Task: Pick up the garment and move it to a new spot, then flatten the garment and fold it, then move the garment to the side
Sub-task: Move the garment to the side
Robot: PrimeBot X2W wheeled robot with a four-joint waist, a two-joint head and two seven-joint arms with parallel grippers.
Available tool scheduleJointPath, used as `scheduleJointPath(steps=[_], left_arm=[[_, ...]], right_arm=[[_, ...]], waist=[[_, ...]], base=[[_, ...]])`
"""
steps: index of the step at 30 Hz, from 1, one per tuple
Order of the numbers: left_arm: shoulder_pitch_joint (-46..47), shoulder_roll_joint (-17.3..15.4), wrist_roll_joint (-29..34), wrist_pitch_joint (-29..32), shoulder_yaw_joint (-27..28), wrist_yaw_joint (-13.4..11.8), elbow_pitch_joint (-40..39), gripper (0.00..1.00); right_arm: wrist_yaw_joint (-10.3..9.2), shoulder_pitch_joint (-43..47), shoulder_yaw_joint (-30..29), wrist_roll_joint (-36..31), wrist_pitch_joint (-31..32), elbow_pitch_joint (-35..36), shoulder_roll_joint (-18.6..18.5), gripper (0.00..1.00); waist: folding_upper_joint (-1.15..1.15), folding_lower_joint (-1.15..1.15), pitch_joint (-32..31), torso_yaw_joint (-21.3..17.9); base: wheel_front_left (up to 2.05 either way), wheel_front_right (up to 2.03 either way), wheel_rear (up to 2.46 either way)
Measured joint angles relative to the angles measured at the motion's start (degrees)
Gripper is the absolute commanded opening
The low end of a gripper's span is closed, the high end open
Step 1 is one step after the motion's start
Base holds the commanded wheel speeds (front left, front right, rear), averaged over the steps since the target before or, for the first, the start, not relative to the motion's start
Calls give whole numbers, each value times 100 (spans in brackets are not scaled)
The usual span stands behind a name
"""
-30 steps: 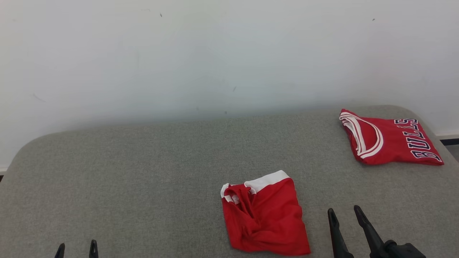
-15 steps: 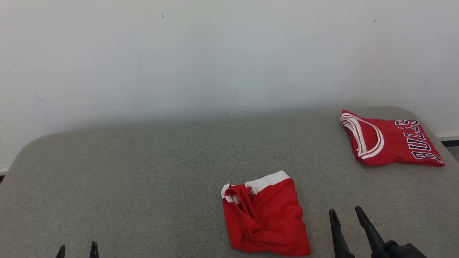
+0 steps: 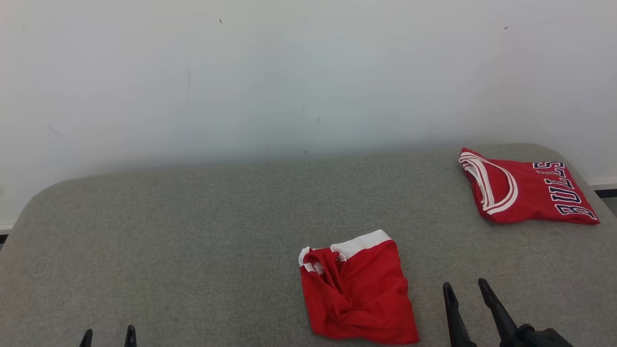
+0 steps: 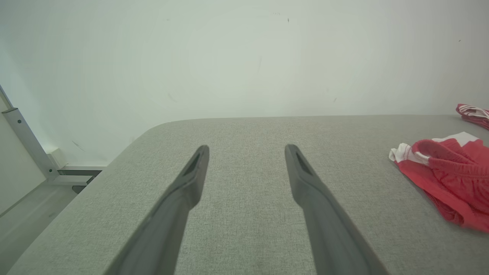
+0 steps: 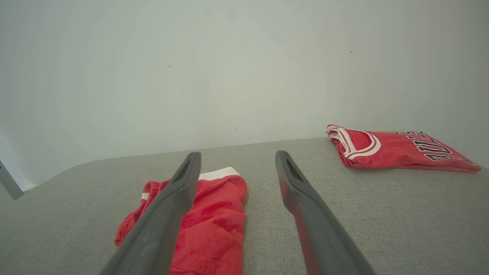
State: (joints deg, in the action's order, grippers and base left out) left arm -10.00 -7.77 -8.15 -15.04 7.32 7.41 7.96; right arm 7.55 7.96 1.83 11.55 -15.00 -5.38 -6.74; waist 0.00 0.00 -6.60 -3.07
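The red panel [image 3: 373,283] lies slack on the tabletop. My right gripper will next grip the garment by the raised side edge [image 3: 407,289] opposite its gathered waistband.
A red garment [image 3: 357,289] with a white band, loosely bunched, lies on the grey padded table [image 3: 193,231] near its front centre. It also appears in the left wrist view as the garment [image 4: 447,172] at the right, and in the right wrist view as the garment [image 5: 214,217] partly behind my left finger. My right gripper [image 3: 465,288] stands open just right of it, apart from the cloth, with nothing between its fingers [image 5: 294,183]. My left gripper [image 3: 108,332] is open over bare table at the front left, well away from the cloth, and its fingers [image 4: 191,179] hold nothing.
A folded red jersey [image 3: 528,193] with white trim and dark lettering lies at the table's far right corner, also visible as the jersey [image 5: 397,151]. A white wall rises right behind the table. A metal frame [image 4: 26,141] and floor show past the table's left edge.
The head view has shifted very slightly. My left gripper's tips have moved slightly right at the bottom edge. Both garments and the right gripper stay put.
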Motion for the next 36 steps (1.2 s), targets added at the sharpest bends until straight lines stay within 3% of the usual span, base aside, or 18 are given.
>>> scheduleJointPath(steps=[27,31,36], left_arm=[[-27,-102,-111,0,-122,10,-40,100],[-24,-103,-111,0,-111,10,-31,100],[59,-132,-109,0,-166,10,3,100]], right_arm=[[0,-82,52,-5,-9,-116,-62,100],[0,-519,246,32,-11,-358,-197,100],[0,-1326,457,86,181,-1240,-383,100]], waist=[[0,0,-24,4],[0,0,-4,-1],[0,0,56,53]], base=[[0,0,0],[0,0,0],[0,0,0]])
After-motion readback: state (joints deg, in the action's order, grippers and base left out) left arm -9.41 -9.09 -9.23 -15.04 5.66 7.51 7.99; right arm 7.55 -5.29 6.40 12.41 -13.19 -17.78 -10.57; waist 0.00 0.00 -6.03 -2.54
